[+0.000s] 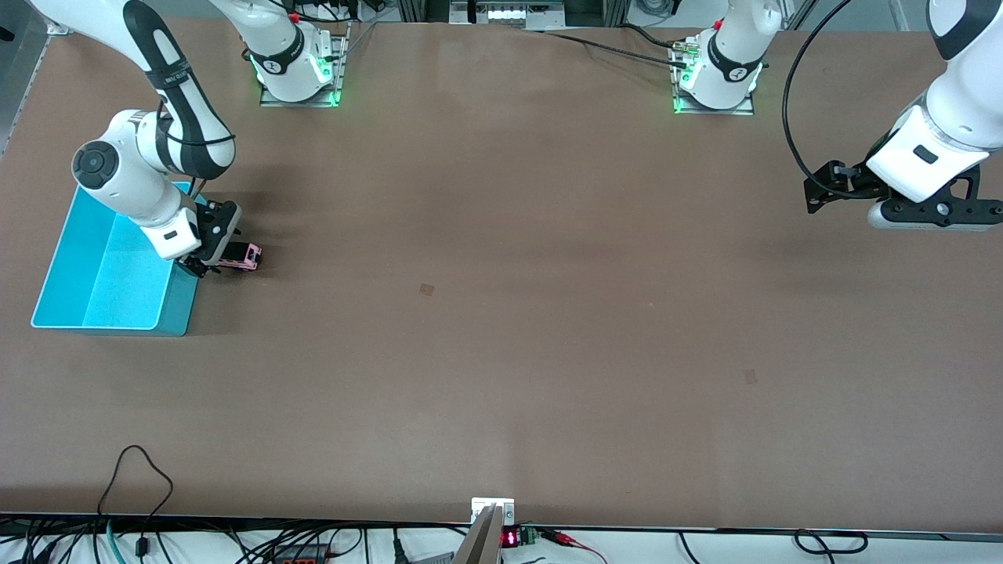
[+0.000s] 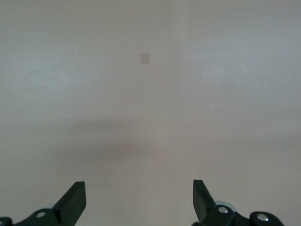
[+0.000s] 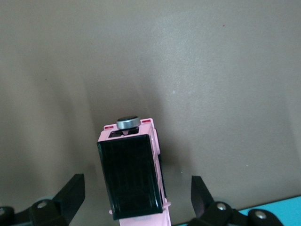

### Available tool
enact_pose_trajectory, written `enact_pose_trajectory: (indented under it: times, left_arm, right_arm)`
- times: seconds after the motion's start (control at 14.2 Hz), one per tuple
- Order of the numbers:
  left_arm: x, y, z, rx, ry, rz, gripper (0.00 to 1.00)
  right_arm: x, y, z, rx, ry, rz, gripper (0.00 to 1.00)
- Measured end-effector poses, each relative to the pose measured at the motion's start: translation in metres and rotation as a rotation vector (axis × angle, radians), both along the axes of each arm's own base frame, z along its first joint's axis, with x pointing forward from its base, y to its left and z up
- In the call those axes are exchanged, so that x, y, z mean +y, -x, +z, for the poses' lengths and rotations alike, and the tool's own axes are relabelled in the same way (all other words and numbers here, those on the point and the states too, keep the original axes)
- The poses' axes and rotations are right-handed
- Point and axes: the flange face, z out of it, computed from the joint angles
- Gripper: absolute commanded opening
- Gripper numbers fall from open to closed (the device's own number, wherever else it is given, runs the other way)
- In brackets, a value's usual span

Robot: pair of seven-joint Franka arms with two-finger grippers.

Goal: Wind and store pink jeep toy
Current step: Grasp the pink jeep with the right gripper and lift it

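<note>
The pink jeep toy has my fingers reaching down around its black roof point(image 3: 130, 179), so my right gripper needs to close on it, and closing now would hold it.
The pink jeep toy point(image 1: 244, 256) stands on the table beside the turquoise bin point(image 1: 179, 304), on the side toward the left arm's end. My right gripper point(image 1: 213, 262) is down at the jeep, open. In the right wrist view the jeep point(image 3: 130, 176) shows its black ribbed roof and a grey spare wheel. It lies between the two fingers of the right gripper point(image 3: 136, 193), with a gap on each side. My left gripper point(image 1: 812, 196) waits open over bare table at the left arm's end. Nothing is between the left gripper's point(image 2: 139, 197) fingers.
The bin's corner point(image 3: 277, 209) shows close beside the right gripper. Small square patches point(image 1: 426, 289) point(image 1: 750, 376) mark the brown table; one patch point(image 2: 145, 57) lies ahead of the left gripper. Cables run along the table edge nearest the front camera.
</note>
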Motion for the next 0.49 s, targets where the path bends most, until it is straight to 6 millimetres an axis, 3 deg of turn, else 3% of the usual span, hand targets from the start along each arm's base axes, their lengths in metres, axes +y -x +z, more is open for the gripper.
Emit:
enact_pose_trajectory:
  times: [0.07,0.49]
  left_arm:
    - [0.0,0.0,0.0,0.0,0.0,0.0,1.0]
    - [0.0006,0.0002,-0.0001,0.002,0.0,0.001,1.0]
  right_arm:
    - [-0.0007,0.0011,-0.0013,0.001,0.0,-0.001,0.86]
    - [-0.0018,0.0027,-0.0065,0.003,-0.001,0.0,0.0]
